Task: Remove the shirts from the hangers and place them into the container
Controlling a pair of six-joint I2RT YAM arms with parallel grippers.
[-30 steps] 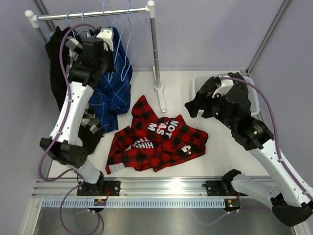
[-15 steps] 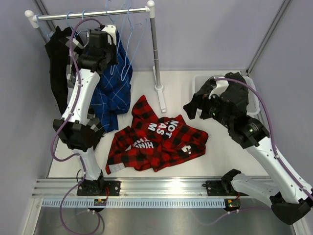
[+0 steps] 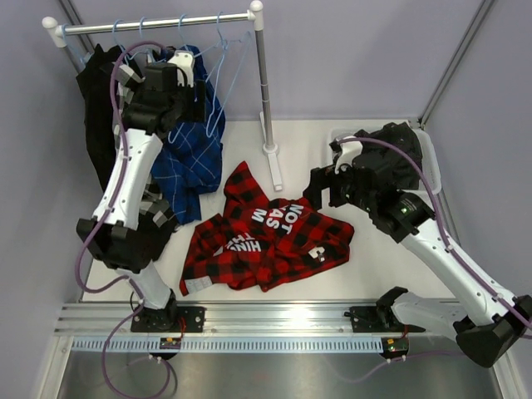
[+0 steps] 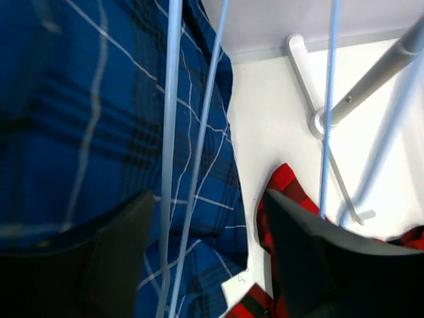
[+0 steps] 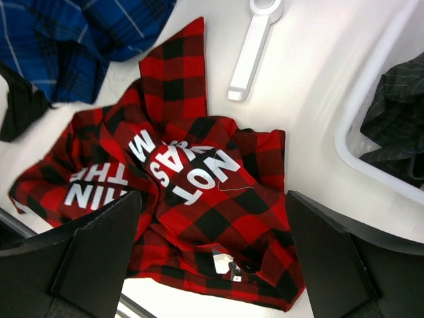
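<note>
The red-black plaid shirt needs to go into the container compactly, so my right gripper should grab it next by the raised middle fold between its white lettering.
The red-black plaid shirt with white lettering lies crumpled on the table, also in the right wrist view. My right gripper hovers open above its right side, nothing between its fingers. The blue checked shirt hangs from the rail. My left gripper stands open beside it near the rail. Two thin wires of a light-blue hanger run between its spread fingers, with the blue shirt behind. Bare hangers hang on the rail. The white container at the back right holds a charcoal shirt.
The white-and-metal clothes rail stands at the back left, its post and foot reaching toward the red shirt. Dark shirts hang at the rail's left end behind my left arm. Grey walls close in the table.
My left gripper has gone from shut to open, and the hanger it held now hangs from the rail. My right arm has moved left and down over the red plaid shirt.
</note>
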